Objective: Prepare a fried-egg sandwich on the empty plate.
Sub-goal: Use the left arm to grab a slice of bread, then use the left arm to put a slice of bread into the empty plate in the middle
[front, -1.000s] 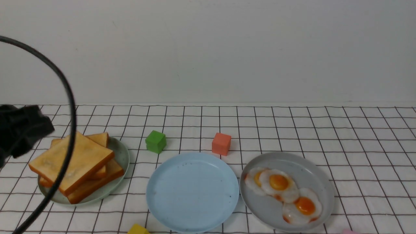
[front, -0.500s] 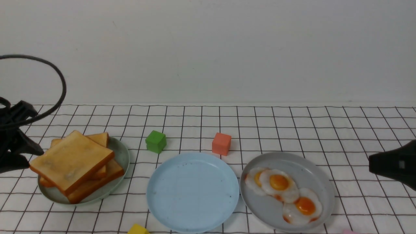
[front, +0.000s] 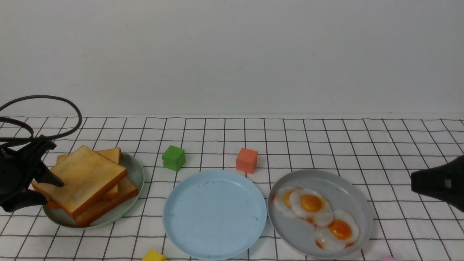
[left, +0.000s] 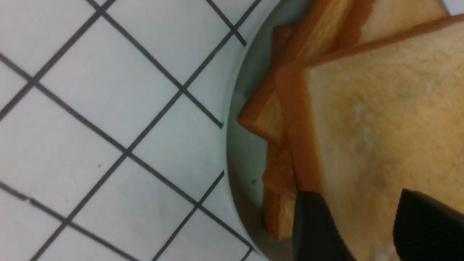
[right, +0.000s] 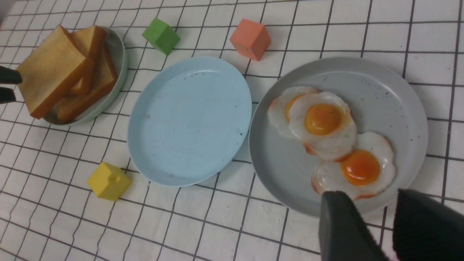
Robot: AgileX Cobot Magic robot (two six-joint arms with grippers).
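The left gripper needs to grab the top slice's overhanging corner (front: 45, 186) next. That corner sticks out past the slices beneath, so there is room for a finger under it.
The empty plate (front: 214, 214) (right: 188, 119), light blue, lies bare at the front middle. To its left, a stack of toast slices (front: 85, 177) (left: 380, 108) rests on a pale green plate (front: 137, 172). My left gripper (front: 43, 190) (left: 359, 197) is open, and its fingers straddle the left corner of the top slice, one above and one below. Three fried eggs (front: 311, 203) (right: 322, 119) overlap on the grey plate (front: 348, 183) at the right. My right gripper (front: 438, 185) (right: 366, 197) hovers open and holds nothing, beside the grey plate's right rim. No fried-egg sandwich is in view.
A green cube (front: 173, 157) and an orange cube (front: 247, 160) stand behind the blue plate. A yellow cube (front: 153, 255) (right: 108, 181) sits at the front edge. The left arm's black cable (front: 54, 99) loops above the toast. A white wall closes off the back.
My left gripper came down and to the right onto the top toast's corner, with its jaws wider. The right gripper entered at the right edge, then held still.
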